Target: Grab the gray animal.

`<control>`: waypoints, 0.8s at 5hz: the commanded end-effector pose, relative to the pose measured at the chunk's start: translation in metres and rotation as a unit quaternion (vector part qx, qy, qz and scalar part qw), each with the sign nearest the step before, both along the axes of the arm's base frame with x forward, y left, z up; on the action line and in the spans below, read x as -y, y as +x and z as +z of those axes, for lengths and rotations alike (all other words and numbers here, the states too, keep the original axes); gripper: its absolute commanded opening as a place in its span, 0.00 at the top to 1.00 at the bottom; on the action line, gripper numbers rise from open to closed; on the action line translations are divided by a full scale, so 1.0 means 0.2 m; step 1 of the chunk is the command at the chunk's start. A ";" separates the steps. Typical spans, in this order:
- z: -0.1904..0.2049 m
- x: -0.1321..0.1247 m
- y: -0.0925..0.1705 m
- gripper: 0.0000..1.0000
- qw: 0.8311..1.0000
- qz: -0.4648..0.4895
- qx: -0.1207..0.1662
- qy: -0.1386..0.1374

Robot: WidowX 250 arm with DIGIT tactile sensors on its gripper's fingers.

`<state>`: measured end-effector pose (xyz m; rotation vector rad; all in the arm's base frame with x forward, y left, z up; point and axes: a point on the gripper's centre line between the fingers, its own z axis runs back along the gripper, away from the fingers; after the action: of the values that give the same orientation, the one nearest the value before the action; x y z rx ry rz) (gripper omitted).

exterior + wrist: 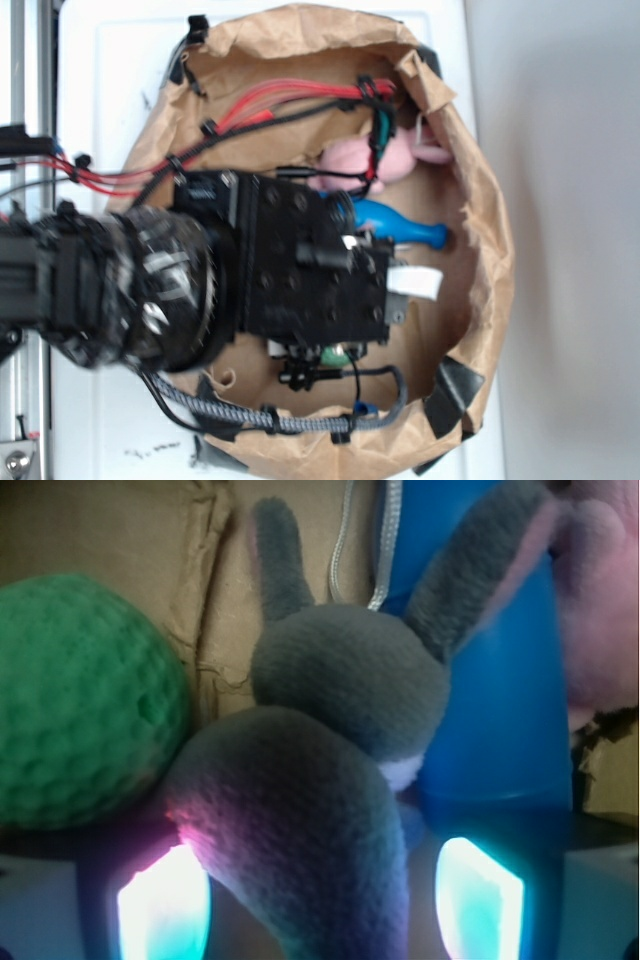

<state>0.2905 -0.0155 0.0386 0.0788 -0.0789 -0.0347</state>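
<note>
The robot will next pick the gray animal out of the paper bag, and its gripper will grab the animal by its body (305, 825) for that.
In the wrist view the gray animal (330, 770) fills the middle: dark-gray plush, two long ears pointing up, the right ear with a pale inner side, and a thin white cord (345, 540) above its head. It lies on brown paper. My gripper (320, 880) is open and low around its body. The left glowing finger (165, 910) touches the plush. The right finger (480, 900) stands a small gap away from it. In the exterior view the arm's black body (300, 265) hides both the toy and the jaws.
A green dimpled ball (80, 700) lies just left of the toy; a bit of it shows under the arm (335, 355). A blue bottle (500, 680) (400, 225) lies right of it, and a pink plush (365, 160) (600, 600) beyond. Everything sits in a crumpled brown paper bag (480, 230).
</note>
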 end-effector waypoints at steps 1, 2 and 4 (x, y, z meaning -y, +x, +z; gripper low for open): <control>0.01 -0.01 0.03 1.00 1.000 0.005 0.007 -0.005; 0.10 -0.03 0.02 1.00 1.000 0.010 0.019 -0.013; 0.42 -0.10 -0.08 1.00 0.997 0.026 0.052 -0.052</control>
<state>0.2685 -0.0015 0.0961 -0.0222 -0.0953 0.0141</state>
